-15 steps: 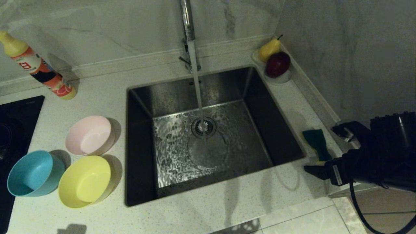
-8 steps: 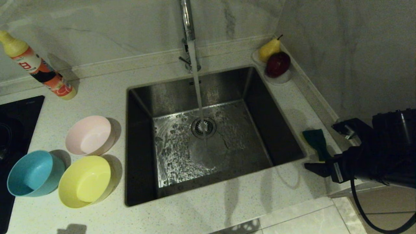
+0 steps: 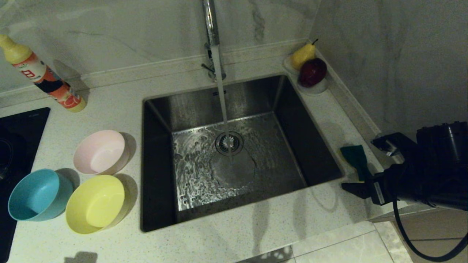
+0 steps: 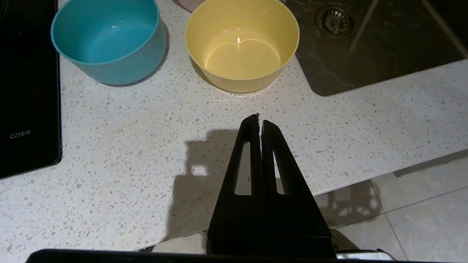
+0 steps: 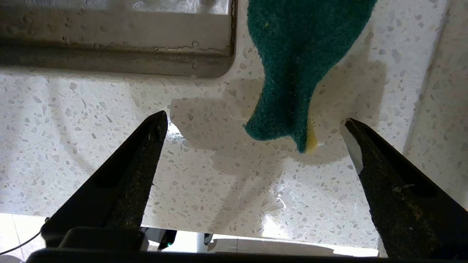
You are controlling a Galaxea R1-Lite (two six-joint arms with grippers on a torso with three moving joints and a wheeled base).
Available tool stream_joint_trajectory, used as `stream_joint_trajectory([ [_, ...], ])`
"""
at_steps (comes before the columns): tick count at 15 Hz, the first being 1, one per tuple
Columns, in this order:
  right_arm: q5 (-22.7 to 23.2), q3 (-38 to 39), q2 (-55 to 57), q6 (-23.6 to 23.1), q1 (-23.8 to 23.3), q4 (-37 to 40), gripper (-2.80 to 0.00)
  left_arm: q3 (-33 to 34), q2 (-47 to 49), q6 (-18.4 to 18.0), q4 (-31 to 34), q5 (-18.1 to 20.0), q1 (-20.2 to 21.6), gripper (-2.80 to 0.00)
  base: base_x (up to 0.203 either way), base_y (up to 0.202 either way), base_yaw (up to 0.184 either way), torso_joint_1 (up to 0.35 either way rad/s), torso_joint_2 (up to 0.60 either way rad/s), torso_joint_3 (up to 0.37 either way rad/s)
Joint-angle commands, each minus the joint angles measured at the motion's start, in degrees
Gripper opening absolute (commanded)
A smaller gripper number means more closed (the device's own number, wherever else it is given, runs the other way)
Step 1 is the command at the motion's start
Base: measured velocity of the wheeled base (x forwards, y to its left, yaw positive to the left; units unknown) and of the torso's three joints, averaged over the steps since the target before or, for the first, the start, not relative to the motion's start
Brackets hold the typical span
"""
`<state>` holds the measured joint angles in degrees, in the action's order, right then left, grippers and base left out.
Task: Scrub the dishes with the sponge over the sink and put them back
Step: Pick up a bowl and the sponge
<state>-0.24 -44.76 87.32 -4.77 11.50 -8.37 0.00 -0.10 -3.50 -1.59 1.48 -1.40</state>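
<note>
My fingers stand beside the sponge's narrow end and closing now would catch the sponge, so it is time for my right gripper to close.
Three bowls stand on the counter left of the sink: pink, yellow and blue. The sponge, green face up, lies on the counter right of the sink. My right gripper hovers open at the sponge's near end, one finger on each side and touching nothing. In the right wrist view the sponge tapers toward the gap of the gripper. My left gripper is shut and empty, parked over the counter's front edge, short of the yellow bowl and blue bowl.
Water runs from the tap onto the sink floor just in front of the drain strainer. A detergent bottle stands at the back left and a black cooktop at the far left. A white dish with a pear and an apple sits in the back right corner, beside the wall.
</note>
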Motion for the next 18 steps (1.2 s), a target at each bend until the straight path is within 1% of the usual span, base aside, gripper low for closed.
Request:
stream_joint_trajectory([
  [1, 0.0, -0.1, 0.1, -0.1, 0.0, -0.1, 0.0, 0.9, -0.1, 0.0, 0.0, 0.0, 0.0, -2.8, 0.0, 0.0, 0.0, 0.0, 0.0, 0.0],
  [6, 0.0, 0.0, 1.5, -0.1, 0.1, -0.7, 0.0, 0.9, -0.1, 0.0, 0.0, 0.0, 0.0, -2.8, 0.0, 0.0, 0.0, 0.0, 0.0, 0.0],
  [7, 0.0, -0.3, 1.7, -0.1, 0.0, -0.8, -0.04, 0.9, -0.1, 0.0, -0.1, 0.0, 0.0, -2.8, 0.0, 0.0, 0.0, 0.0, 0.0, 0.0],
  [8, 0.0, -0.7, 1.8, -0.1, 0.1, -0.8, -2.8, 0.9, -0.1, 0.0, -0.1, 0.0, 0.0, -2.8, 0.0, 0.0, 0.0, 0.0, 0.0, 0.0],
  [18, 0.0, -0.9, 2.1, -0.2, 0.0, -0.7, -2.8, 0.9, -0.1, 0.0, 0.0, 0.0, 0.0, -2.8, 0.0, 0.0, 0.0, 0.0, 0.0, 0.0],
])
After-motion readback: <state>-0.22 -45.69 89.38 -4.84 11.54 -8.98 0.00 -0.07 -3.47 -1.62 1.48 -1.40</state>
